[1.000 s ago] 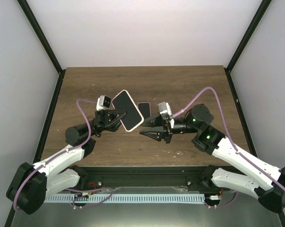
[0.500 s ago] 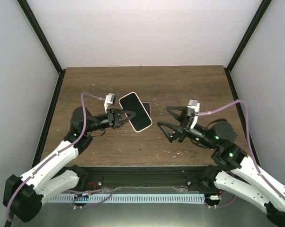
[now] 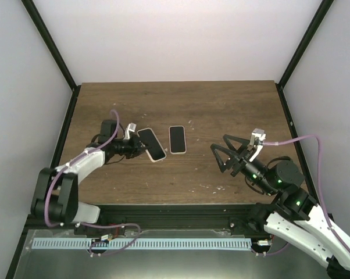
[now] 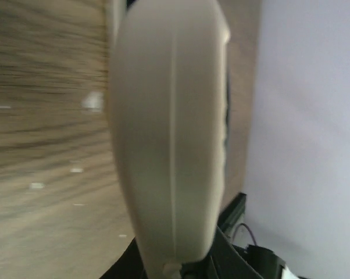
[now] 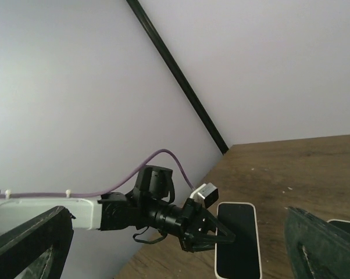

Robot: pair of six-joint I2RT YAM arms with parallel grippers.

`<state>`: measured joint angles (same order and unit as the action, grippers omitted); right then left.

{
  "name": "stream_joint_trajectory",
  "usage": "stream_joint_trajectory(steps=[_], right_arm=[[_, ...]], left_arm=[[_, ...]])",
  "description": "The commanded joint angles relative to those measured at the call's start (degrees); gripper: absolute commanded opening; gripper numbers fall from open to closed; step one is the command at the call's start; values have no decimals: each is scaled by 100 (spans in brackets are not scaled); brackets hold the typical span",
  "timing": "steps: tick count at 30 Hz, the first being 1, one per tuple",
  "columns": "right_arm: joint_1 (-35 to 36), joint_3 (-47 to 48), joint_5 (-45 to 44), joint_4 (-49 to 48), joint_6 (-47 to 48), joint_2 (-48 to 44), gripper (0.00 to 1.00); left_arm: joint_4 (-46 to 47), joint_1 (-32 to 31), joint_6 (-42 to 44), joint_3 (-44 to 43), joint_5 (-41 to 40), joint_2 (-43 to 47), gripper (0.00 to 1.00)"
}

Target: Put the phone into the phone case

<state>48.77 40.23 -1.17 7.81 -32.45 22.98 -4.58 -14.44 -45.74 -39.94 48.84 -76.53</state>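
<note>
The case (image 3: 152,144) slants above the wood, so the case would drop close beside the phone if I opened my left gripper now.
The phone (image 3: 176,139), a slim black slab, lies flat on the wooden table (image 3: 221,110) near its middle. Just left of it is the phone case (image 3: 152,144), cream-rimmed with a dark face, slanted and low over the wood. My left gripper (image 3: 140,146) is shut on the case's left end. In the left wrist view the case (image 4: 169,133) fills the centre edge-on, rising from the jaws. The right wrist view shows the case (image 5: 239,238) and the left gripper (image 5: 213,237) from across the table. My right gripper (image 3: 220,143) hangs open and empty, well right of the phone.
Black frame posts (image 3: 294,55) and pale walls close in the table on three sides. The left arm's purple cable (image 3: 114,125) loops above its wrist. A black rail (image 3: 175,210) runs along the near edge between the arm bases.
My left gripper has carried the case down and to the left, off the phone. My right gripper has drawn back to the right and opened wide.
</note>
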Motion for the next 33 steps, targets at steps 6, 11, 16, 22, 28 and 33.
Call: stream_joint_trajectory(steps=[6, 11, 16, 22, 28, 33], right_arm=[[1, -12, -216, 202, -51, 55, 100], [0, 4, -174, 244, -60, 77, 100], [-2, 16, -205, 288, -51, 113, 100], [-2, 98, -271, 709, -369, 166, 100], [-2, 546, -648, 1855, -1171, 472, 100], [0, 1197, -1400, 3330, -1872, 1175, 100]], left_arm=[[-388, 722, 1279, -333, 617, -1792, 6], [-888, 836, 1447, -553, 225, -2137, 19], [-1542, 869, 1597, -714, -519, -2124, 47], [-2373, 882, 1493, -832, -1732, -1565, 78], [-3098, 882, 1439, -982, -2742, -373, 100], [-3707, 874, 1719, -1327, -2855, 776, 100]])
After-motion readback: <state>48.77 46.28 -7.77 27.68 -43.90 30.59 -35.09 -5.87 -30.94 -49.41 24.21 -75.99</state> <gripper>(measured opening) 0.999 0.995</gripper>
